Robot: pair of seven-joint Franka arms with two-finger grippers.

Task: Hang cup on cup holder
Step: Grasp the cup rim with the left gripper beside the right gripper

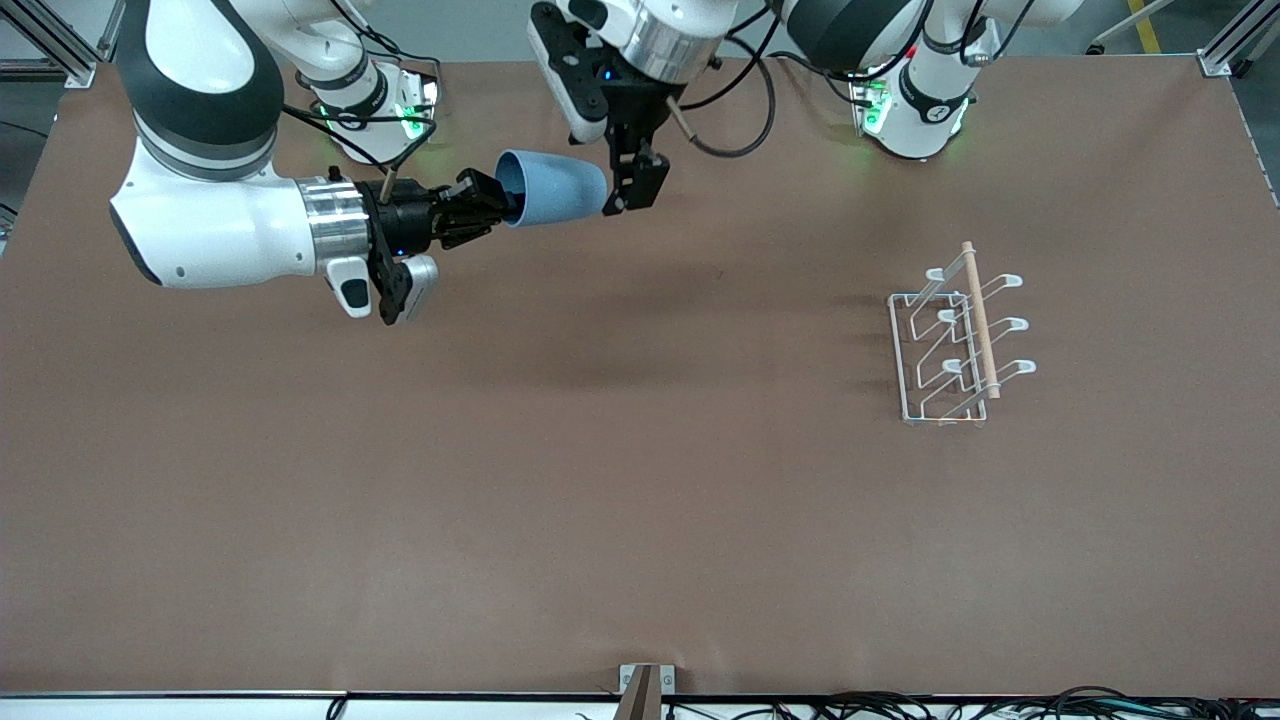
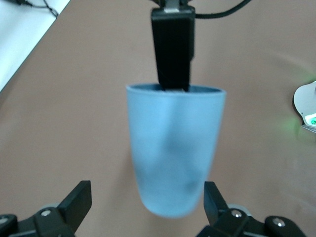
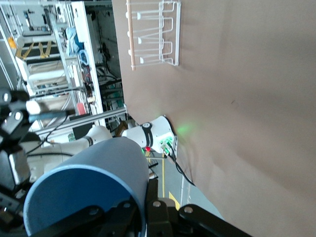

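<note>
My left gripper takes the light-blue cup by its closed end [image 1: 590,191] next, so its open rim stays free to go onto the cup holder [image 1: 955,335].
The light-blue cup [image 1: 555,188] is held on its side in the air over the table's robot-side part, near the middle. My right gripper [image 1: 492,208] is shut on its rim, one finger inside and one outside; the right wrist view shows the cup [image 3: 94,182] pinched in my right gripper [image 3: 144,210]. My left gripper [image 1: 628,192] is open at the cup's closed end. In the left wrist view the cup [image 2: 173,148] hangs between my left gripper's [image 2: 147,202] spread fingers [image 2: 79,202], touching neither. The white wire cup holder [image 1: 955,335] stands toward the left arm's end; it also shows in the right wrist view [image 3: 153,34].
The arm bases [image 1: 915,110] [image 1: 375,110] stand along the table's robot-side edge. A small bracket [image 1: 645,685] sits at the table edge nearest the front camera, with cables along it. The brown table top [image 1: 640,450] lies bare between the cup and the holder.
</note>
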